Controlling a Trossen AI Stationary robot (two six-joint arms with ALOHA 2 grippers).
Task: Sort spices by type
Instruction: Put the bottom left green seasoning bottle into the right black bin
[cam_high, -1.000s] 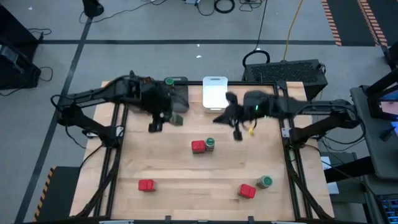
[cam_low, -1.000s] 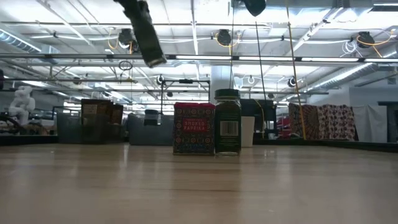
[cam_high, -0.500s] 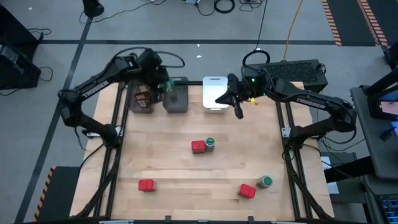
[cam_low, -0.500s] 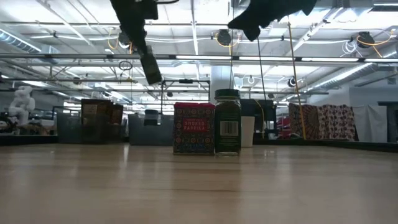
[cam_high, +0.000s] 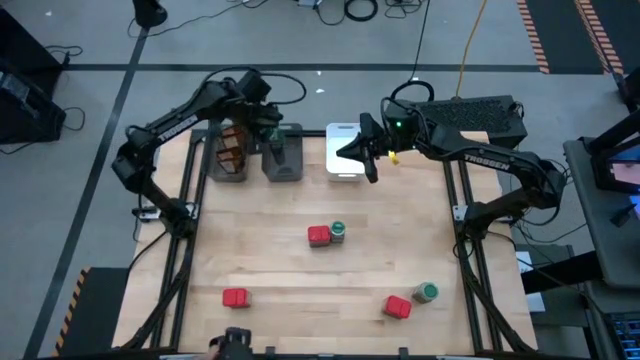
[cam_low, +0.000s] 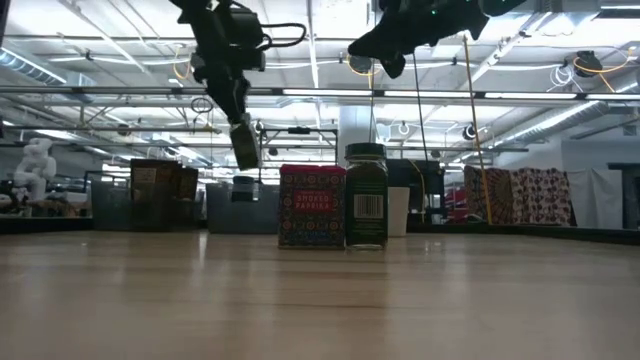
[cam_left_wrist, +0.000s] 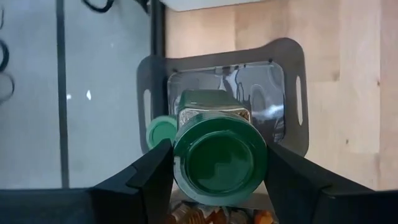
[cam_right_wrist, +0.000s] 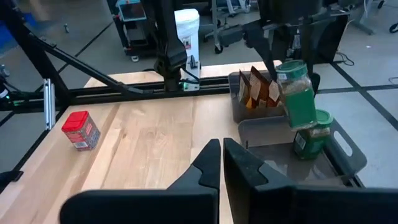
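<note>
The jar hangs high above the dark grey bin in my left wrist view, so my left gripper will hold it until it is lower in the bin.
My left gripper (cam_high: 272, 138) hangs over the right-hand dark grey bin (cam_high: 290, 168) at the table's far edge, shut on a green-lidded jar (cam_right_wrist: 298, 93). Under it a second jar (cam_left_wrist: 208, 107) stands in that bin, with its green lid (cam_left_wrist: 160, 131) on. The neighbouring dark bin (cam_high: 215, 170) holds brown packets (cam_right_wrist: 258, 89). My right gripper (cam_right_wrist: 221, 158) is shut and holds nothing, at the right edge of the white bin (cam_high: 343, 140). On the table stand a red tin (cam_high: 318, 235) beside a jar (cam_high: 338, 231), a lone tin (cam_high: 235, 297), and another tin (cam_high: 397, 307) by a jar (cam_high: 427, 292). My left gripper pinches the jar at its lid end (cam_left_wrist: 219, 158) between the two fingers (cam_left_wrist: 146, 177), one on each side. The fingers come from above, pointing down. The jar hangs below them, lifted clear above the bin and slightly tilted, lid uppermost (cam_right_wrist: 290, 67).
All three bins sit in a row along the far edge. The wooden table between the bins and the middle tin-and-jar pair is bare. In the low view the tin (cam_low: 312, 205) and jar (cam_low: 366, 195) stand upright side by side.
My left gripper has carried the jar from the table's left-middle toward the far edge and now holds it over the right dark bin, lower than half a second ago. My right gripper has moved a short way toward the far edge, to the white bin.
</note>
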